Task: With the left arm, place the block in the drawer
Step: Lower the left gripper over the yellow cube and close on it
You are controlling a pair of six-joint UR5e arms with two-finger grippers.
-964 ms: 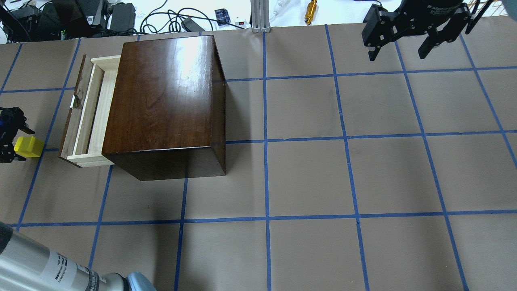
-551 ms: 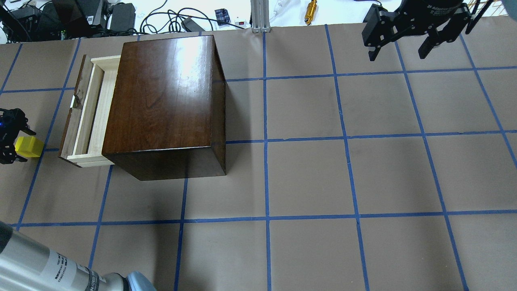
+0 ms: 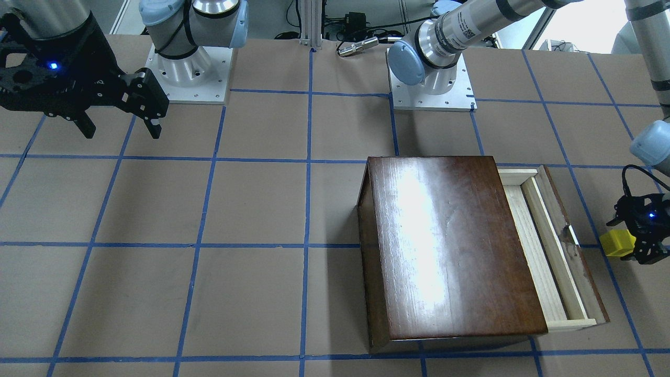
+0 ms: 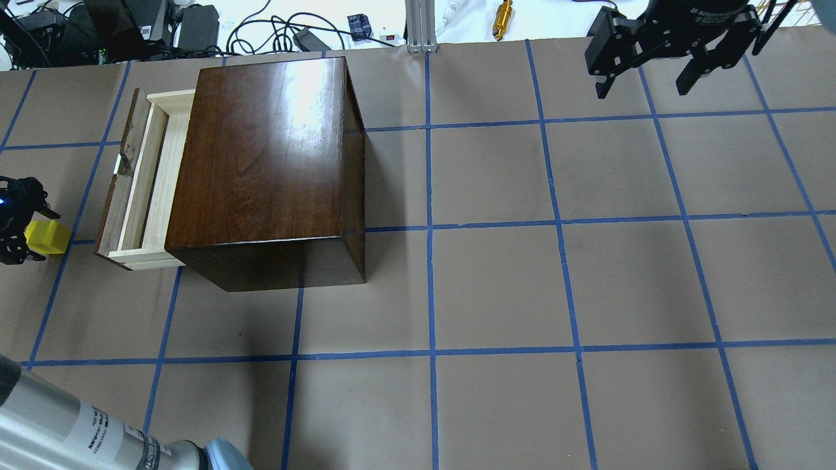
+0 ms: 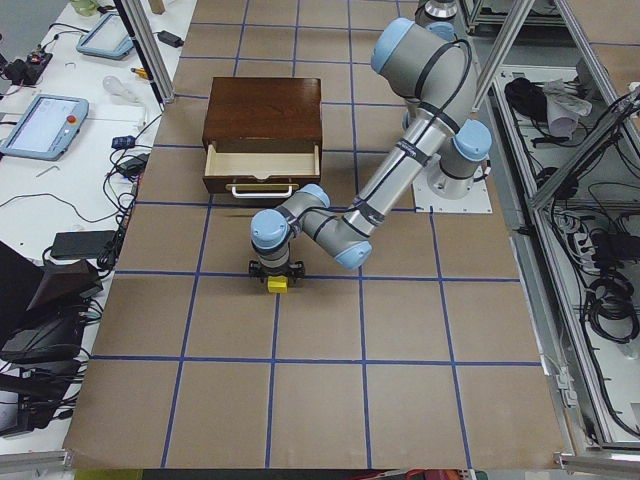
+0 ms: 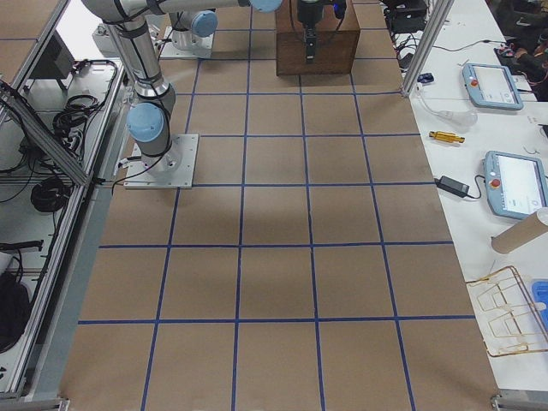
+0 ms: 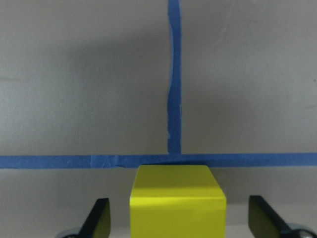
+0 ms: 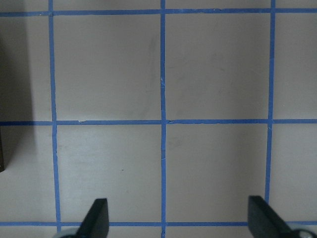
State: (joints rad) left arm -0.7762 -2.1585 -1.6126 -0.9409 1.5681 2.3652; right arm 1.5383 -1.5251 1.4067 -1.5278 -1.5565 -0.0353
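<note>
My left gripper grabs the small yellow block by its opposite sides next. Then it places the block in the open drawer point(image 3: 537, 251).
The small yellow block point(image 4: 48, 236) sits on the table left of the drawer in the top view, right of it in the front view point(image 3: 616, 244) and in front of it in the left side view point(image 5: 278, 286). My left gripper point(image 4: 14, 222) is low over it and open. In the left wrist view the block point(image 7: 177, 201) stands between the two fingertips point(image 7: 97, 221) with a gap on each side. The drawer point(image 4: 149, 183) is pulled out of the dark brown box point(image 4: 261, 156) and its pale tray is empty point(image 3: 544, 246). My right gripper point(image 4: 643, 88) is open and empty at the far right.
The box point(image 3: 450, 246) stands tall to the right of the drawer in the overhead view. Cables and gear point(image 4: 196, 26) lie beyond the table's far edge. The right wrist view shows only taped table point(image 8: 163, 121).
My left gripper has come down slightly over the block. The block, the drawer and the right arm have not moved.
</note>
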